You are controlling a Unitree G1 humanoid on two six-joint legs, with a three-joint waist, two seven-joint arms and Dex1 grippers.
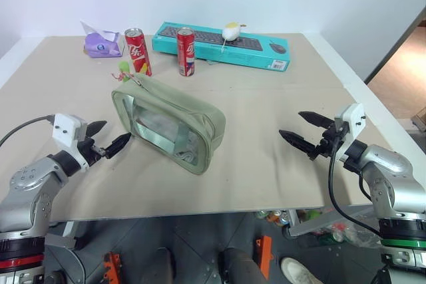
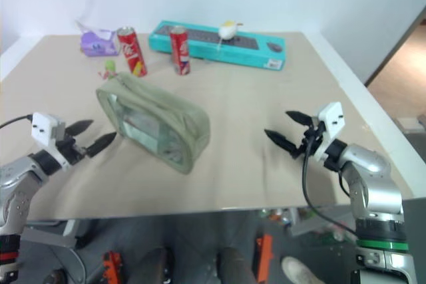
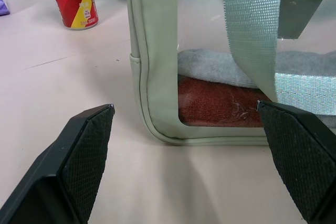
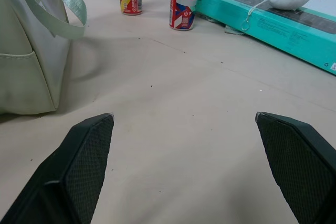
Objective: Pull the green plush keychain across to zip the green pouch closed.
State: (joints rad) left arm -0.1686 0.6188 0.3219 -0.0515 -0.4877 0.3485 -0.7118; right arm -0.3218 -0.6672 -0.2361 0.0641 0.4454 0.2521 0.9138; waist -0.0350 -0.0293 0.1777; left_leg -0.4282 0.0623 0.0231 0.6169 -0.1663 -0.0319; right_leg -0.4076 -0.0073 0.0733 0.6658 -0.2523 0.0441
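The green pouch [image 1: 170, 124] needs to be steady for zipping, so my right gripper should next grab it by its end opposite the plush keychain.
The green pouch [image 1: 170, 124] stands upright in the middle of the table, its clear window facing my left side and its zipper running along the top. The green plush keychain [image 1: 124, 69] lies at the pouch's far left end, beside a red can. My left gripper [image 1: 108, 136] is open just left of the pouch, level with its near end and apart from it. In the left wrist view the pouch [image 3: 157, 51] shows folded cloth behind the window. My right gripper [image 1: 305, 131] is open well to the right of the pouch, holding nothing.
Two red cans [image 1: 138, 51] [image 1: 186, 51] stand behind the pouch. A teal keyboard box [image 1: 223, 44] with a white-and-yellow plush toy [image 1: 231, 30] on it lies at the back. A purple tissue pack [image 1: 102, 43] sits at the back left. The table's front edge [image 1: 200, 211] is close.
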